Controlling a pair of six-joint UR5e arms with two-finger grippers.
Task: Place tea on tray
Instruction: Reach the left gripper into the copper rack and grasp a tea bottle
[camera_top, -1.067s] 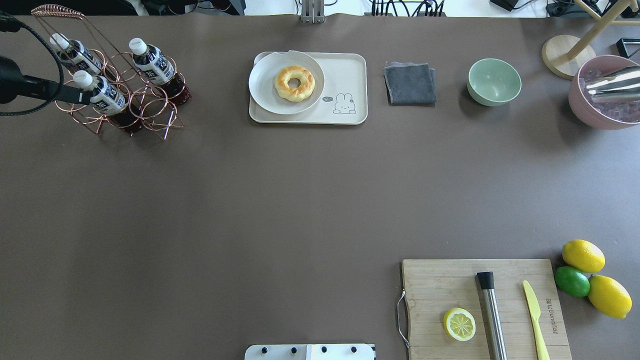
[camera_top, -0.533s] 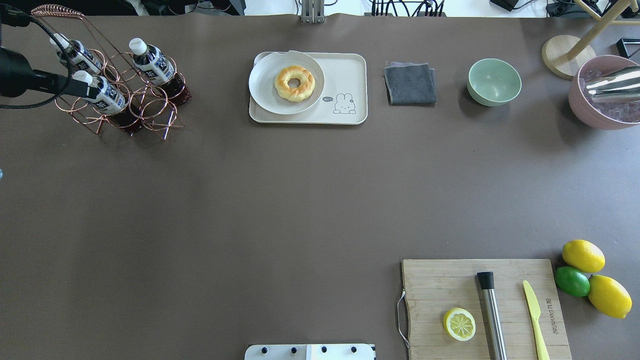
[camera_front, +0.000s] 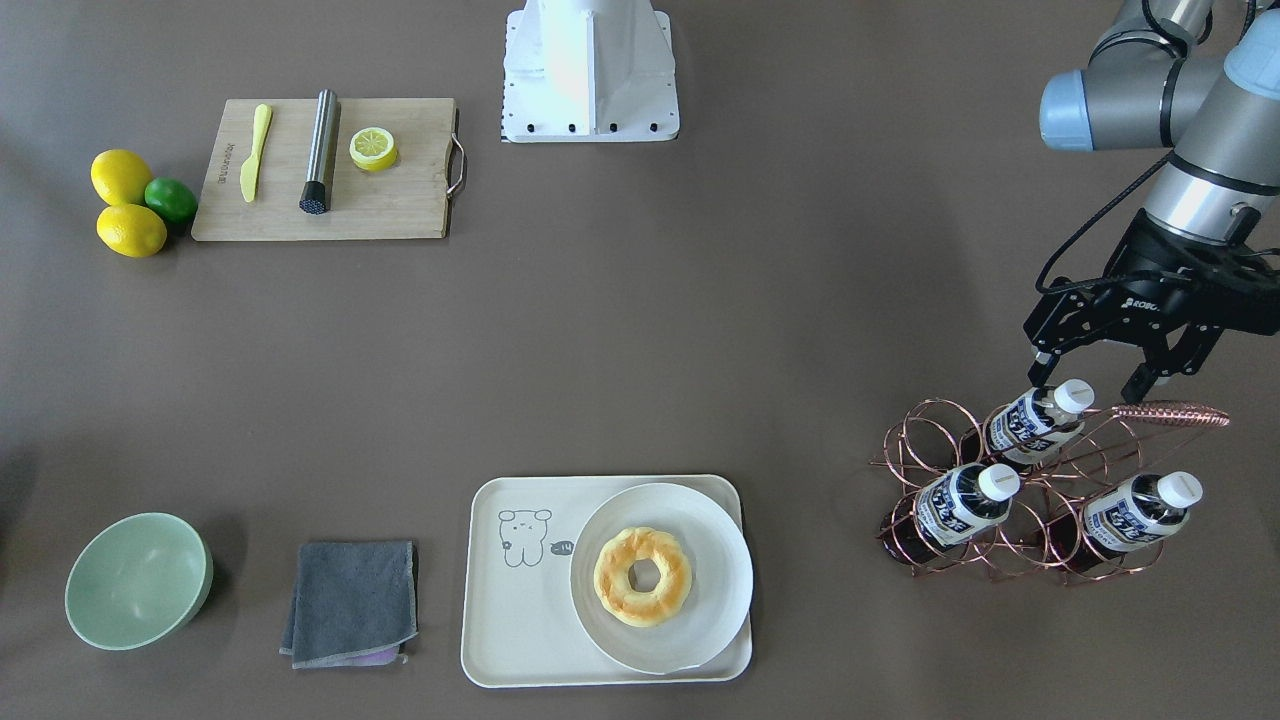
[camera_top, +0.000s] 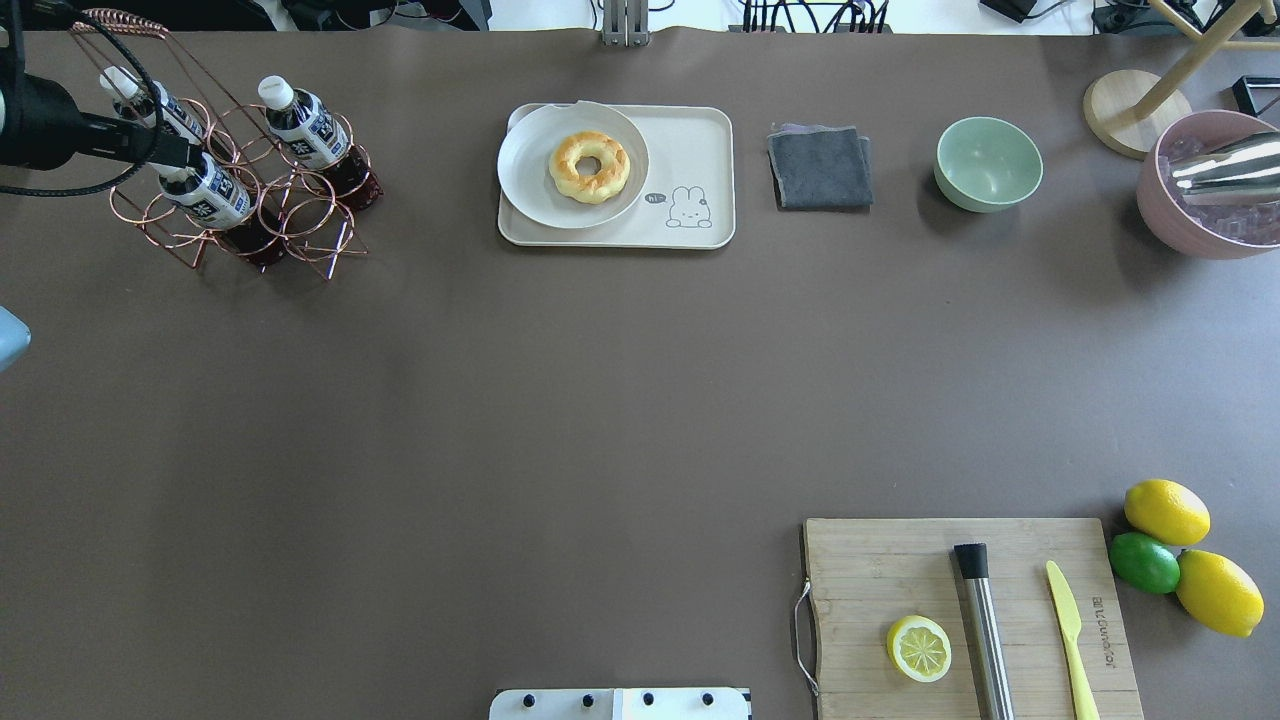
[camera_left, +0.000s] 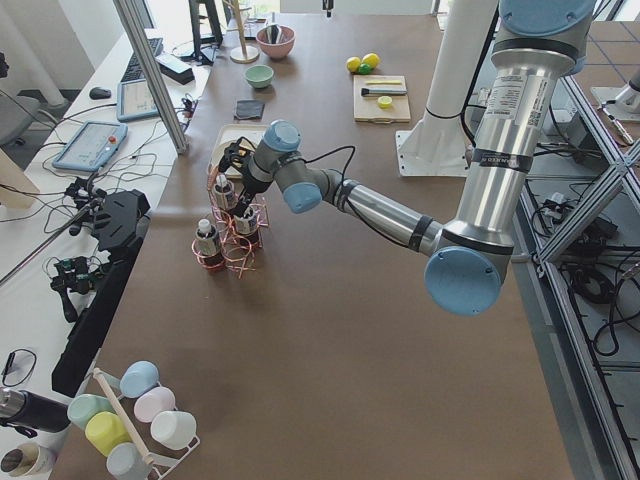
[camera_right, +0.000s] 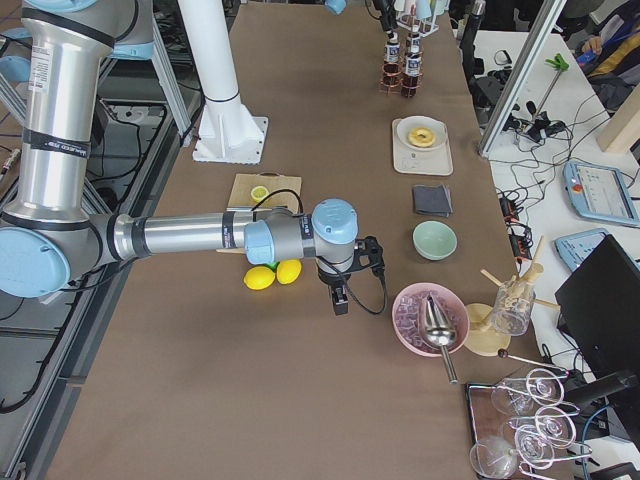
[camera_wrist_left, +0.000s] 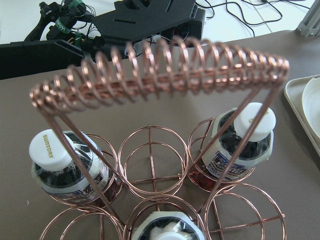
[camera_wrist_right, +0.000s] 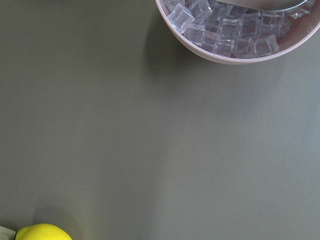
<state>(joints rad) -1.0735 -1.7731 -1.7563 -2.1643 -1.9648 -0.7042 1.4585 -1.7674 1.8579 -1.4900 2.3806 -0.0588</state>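
My left gripper will next grab the tea by its white cap (camera_front: 1074, 396) to place it on the tray, because copper wire goes closely around its body.
Three tea bottles stand tilted in a copper wire rack (camera_front: 1010, 480) at the table's left end. My left gripper (camera_front: 1090, 380) hangs open just above the rack, its fingers on either side of the white cap of the tea (camera_front: 1030, 422) nearest the robot, not closed on it. From overhead, the left gripper (camera_top: 172, 153) hides that tea's (camera_top: 210, 195) cap. The cream tray (camera_front: 520, 620) sits at the far middle, a plate (camera_front: 720, 560) with a doughnut on it. My right gripper (camera_right: 340, 298) shows only in the exterior right view, so I cannot tell its state.
The rack's coiled handle (camera_wrist_left: 160, 70) arches over the bottles. A grey cloth (camera_top: 820, 165), a green bowl (camera_top: 988, 162) and a pink ice bowl (camera_top: 1190, 220) line the far edge. A cutting board (camera_top: 870, 570) with lemon half, muddler and knife lies near right, beside the lemons.
My left gripper has moved away from the robot and slightly right over the rack, and now covers the near tea's cap. Bottles and tray have not moved.
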